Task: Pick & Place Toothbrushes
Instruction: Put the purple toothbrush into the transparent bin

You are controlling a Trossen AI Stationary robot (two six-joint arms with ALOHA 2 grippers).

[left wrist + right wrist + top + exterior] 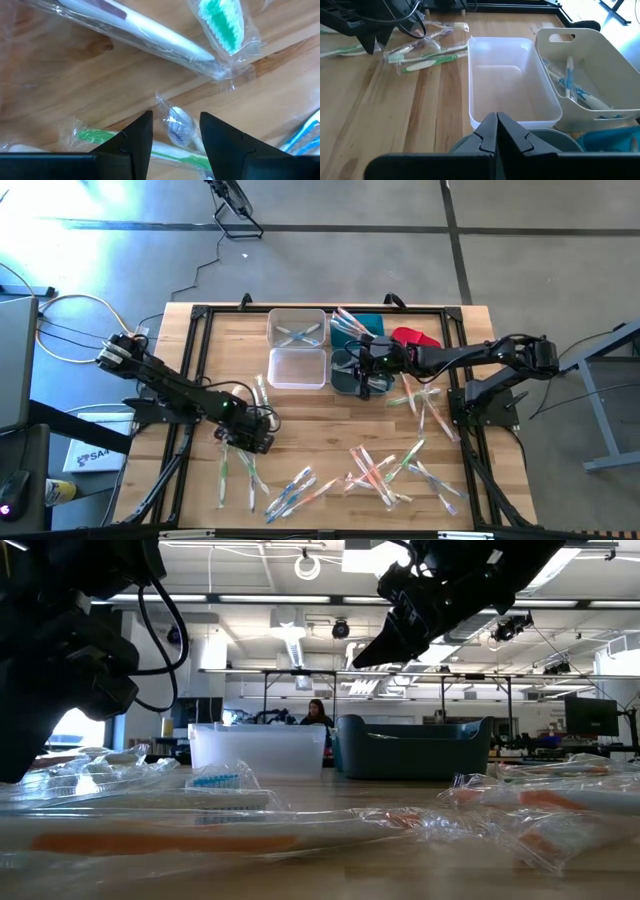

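My left fingers, beside the wrapped toothbrush head (180,126), can close now and catch it.
Many toothbrushes in clear wrappers lie flat on the wooden table (320,415): a cluster (380,468) near the front, some (425,402) at the right and some (238,465) at the left. My left gripper (250,438) points down over the left group. It is open, and its fingers stand on either side of a wrapped toothbrush head with blue bristles (177,125) without visibly touching it. A green-bristled toothbrush (222,20) lies beyond. My right gripper (362,363) is shut and empty (496,116), hovering over the dark bins.
At the back middle stand a beige bin (297,328) holding a few toothbrushes (572,82), an empty whitish bin (510,80), a teal bin (352,323) and a dark grey bin (345,375). A red piece (415,337) lies right of them. A black frame (200,315) rims the table.
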